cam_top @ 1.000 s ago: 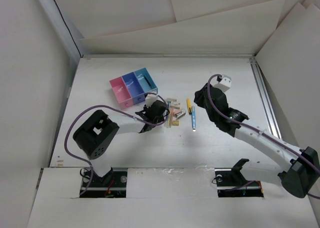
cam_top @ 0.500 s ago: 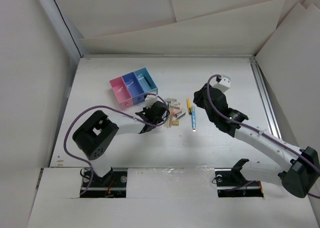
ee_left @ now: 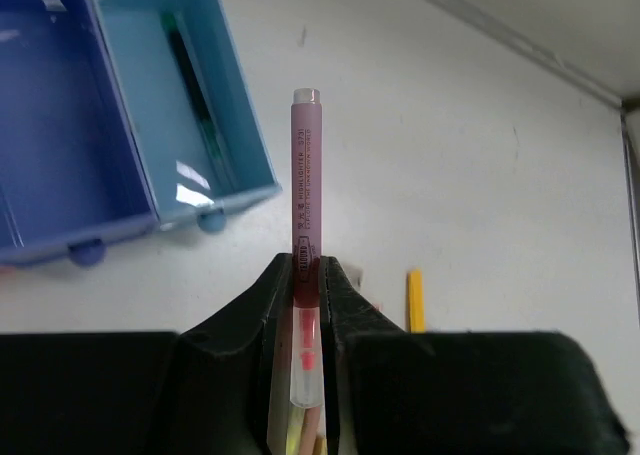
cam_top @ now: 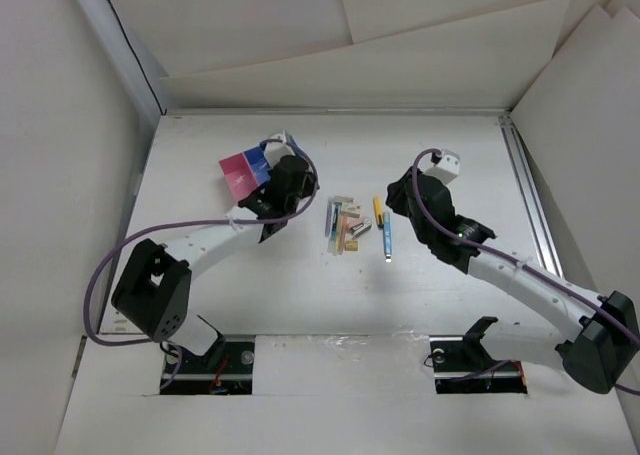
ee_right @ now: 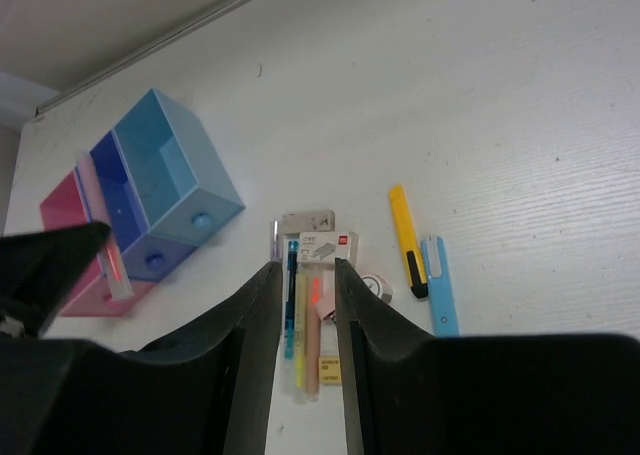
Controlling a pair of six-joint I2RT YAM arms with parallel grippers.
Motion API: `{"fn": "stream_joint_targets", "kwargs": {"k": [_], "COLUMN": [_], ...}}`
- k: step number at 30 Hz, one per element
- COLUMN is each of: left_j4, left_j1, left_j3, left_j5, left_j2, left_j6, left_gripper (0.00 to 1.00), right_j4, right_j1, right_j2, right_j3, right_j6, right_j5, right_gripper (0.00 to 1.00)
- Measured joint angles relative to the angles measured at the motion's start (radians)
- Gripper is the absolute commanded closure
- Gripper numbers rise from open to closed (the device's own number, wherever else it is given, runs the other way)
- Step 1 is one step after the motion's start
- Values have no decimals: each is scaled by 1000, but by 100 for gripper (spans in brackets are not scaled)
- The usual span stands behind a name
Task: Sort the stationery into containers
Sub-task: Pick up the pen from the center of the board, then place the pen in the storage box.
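Note:
My left gripper holds the reddish-pink pen and needs to keep holding it and move about 10 cm outward and about 5 cm to the left, until the pen is over the light blue tray (ee_left: 160,115), before letting go, because the pen's body (ee_left: 306,180) is still outside the light blue tray's side.
My left gripper (cam_top: 285,172) hangs over the joined trays (cam_top: 240,172) and is shut on a reddish-pink pen (ee_left: 306,175), which sticks out past the fingertips. In the left wrist view the light blue tray (ee_left: 225,95) holds a dark green pen (ee_left: 190,85); the dark blue tray (ee_left: 50,145) beside it looks empty. My right gripper (ee_right: 303,285) is open and hovers over the pile of stationery (cam_top: 345,225): a blue pen (ee_right: 291,295), a yellow pen (ee_right: 300,360), a tan pen (ee_right: 312,350) and boxed erasers (ee_right: 325,245). Its jaws hold nothing.
A yellow cutter (ee_right: 405,240) and a light blue cutter (ee_right: 440,290) lie just right of the pile. The pink tray (ee_right: 62,215) is the leftmost of the three. White walls close in the table at the back and both sides.
My left arm has lifted from the pile and swung back-left over the trays with the reddish-pink pen in its grip. The right arm has not moved.

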Motion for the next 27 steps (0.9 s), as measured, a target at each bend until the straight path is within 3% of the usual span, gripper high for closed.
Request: {"fn": "stream_joint_targets", "kwargs": {"k": [6, 12, 19, 23, 27], "left_j4": [23, -2, -43, -42, -32], "left_j1": [151, 206, 206, 205, 203], "left_j3": [153, 307, 332, 333, 315], "left_j5": [2, -1, -36, -41, -37], "left_j2": [132, 314, 368, 368, 356], "left_j6": [13, 42, 69, 83, 92], "left_gripper": [100, 98, 83, 58, 56], "right_j4": [0, 0, 0, 0, 0], "right_j1": [0, 0, 0, 0, 0], "right_j2": [0, 0, 0, 0, 0], "right_j3": [0, 0, 0, 0, 0], "right_j6": [0, 0, 0, 0, 0], "right_j5": [0, 0, 0, 0, 0], "right_gripper": [66, 66, 66, 66, 66]}}
